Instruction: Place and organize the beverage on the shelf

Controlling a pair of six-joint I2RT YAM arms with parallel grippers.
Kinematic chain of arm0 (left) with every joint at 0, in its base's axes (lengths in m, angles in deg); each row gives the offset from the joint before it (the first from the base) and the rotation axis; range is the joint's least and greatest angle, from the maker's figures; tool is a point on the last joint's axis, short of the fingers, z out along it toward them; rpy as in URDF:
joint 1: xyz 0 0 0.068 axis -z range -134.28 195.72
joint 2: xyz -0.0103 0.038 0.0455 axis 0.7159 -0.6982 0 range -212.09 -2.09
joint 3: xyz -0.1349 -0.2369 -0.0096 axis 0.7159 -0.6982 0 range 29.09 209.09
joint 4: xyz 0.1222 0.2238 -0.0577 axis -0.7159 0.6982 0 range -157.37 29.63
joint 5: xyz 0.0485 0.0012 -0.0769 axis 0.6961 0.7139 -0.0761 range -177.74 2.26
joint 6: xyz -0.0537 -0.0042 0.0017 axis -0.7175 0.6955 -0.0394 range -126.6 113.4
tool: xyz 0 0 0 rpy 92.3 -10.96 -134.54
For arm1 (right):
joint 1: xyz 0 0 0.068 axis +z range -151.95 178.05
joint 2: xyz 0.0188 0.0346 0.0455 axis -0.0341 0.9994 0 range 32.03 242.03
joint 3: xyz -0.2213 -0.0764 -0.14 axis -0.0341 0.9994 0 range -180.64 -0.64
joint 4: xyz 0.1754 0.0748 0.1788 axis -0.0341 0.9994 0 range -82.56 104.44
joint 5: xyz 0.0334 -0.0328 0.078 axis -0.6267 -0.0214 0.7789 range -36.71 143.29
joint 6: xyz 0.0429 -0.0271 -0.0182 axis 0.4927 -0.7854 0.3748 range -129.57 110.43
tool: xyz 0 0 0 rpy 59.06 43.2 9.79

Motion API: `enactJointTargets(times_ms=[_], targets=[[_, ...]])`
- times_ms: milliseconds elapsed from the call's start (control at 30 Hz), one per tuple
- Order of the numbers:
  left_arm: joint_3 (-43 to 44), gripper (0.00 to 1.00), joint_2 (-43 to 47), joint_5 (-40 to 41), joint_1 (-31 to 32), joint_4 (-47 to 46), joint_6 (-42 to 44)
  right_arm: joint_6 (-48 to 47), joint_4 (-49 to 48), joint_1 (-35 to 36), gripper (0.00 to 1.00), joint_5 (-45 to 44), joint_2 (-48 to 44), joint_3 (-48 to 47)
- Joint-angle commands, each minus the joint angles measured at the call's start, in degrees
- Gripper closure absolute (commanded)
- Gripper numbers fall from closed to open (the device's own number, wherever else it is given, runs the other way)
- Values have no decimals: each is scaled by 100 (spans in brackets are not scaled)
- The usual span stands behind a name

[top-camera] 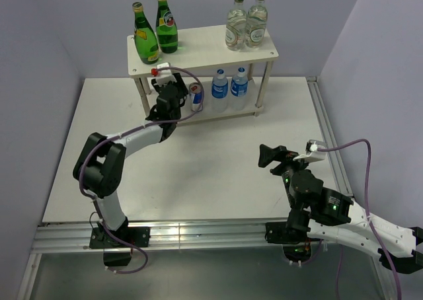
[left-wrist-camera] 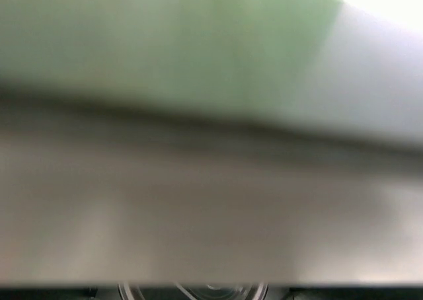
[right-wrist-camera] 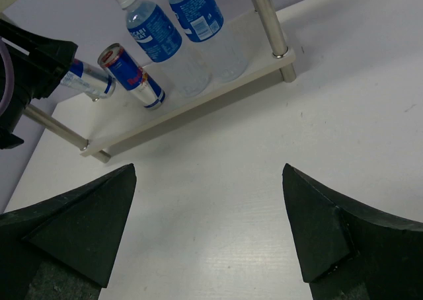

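Note:
The left gripper should stay closed on the second silver-blue can and move about 7 cm down and about 2 cm to the right, until the can's base is on the lower board [right-wrist-camera: 254,75]. The can hangs tilted above it, so it would tip if the gripper opened now.
The white shelf [top-camera: 198,45] carries two green bottles [top-camera: 156,30] on its top board. On the lower board [right-wrist-camera: 254,75] stand two water bottles [right-wrist-camera: 178,32] and one silver-blue can [right-wrist-camera: 132,75]. My left gripper [top-camera: 175,88] reaches into the lower tier at its left end, shut on a second silver-blue can [right-wrist-camera: 92,80] just left of the standing one. In the left wrist view a blurred board fills the frame, and only the can's rim [left-wrist-camera: 192,291] shows at the bottom. My right gripper [right-wrist-camera: 209,171] hangs open over bare table, well in front of the shelf.
Two clear glass bottles with green caps [top-camera: 246,24] stand on the right of the top board. Thin shelf legs [right-wrist-camera: 269,19] rise at the corners. The white table [top-camera: 218,161] ends in a metal rail along the near edge [top-camera: 198,232].

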Motion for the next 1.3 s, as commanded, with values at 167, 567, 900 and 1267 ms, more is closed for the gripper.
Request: enactJointTargets(times_ms=[167,567,900,1267], targets=[[-674,100,-19,206,357,-365,-58,3,-162,26,2,-94,30,56],[-754,100,-124,532,410,-550,152,21,-153,26,2,-41,4,82],[89,100,-677,638,393,-365,583,12,-179,35,2,-15,30,91],[152,33,-704,664,323,-31,434,39,-170,26,2,-15,13,109]])
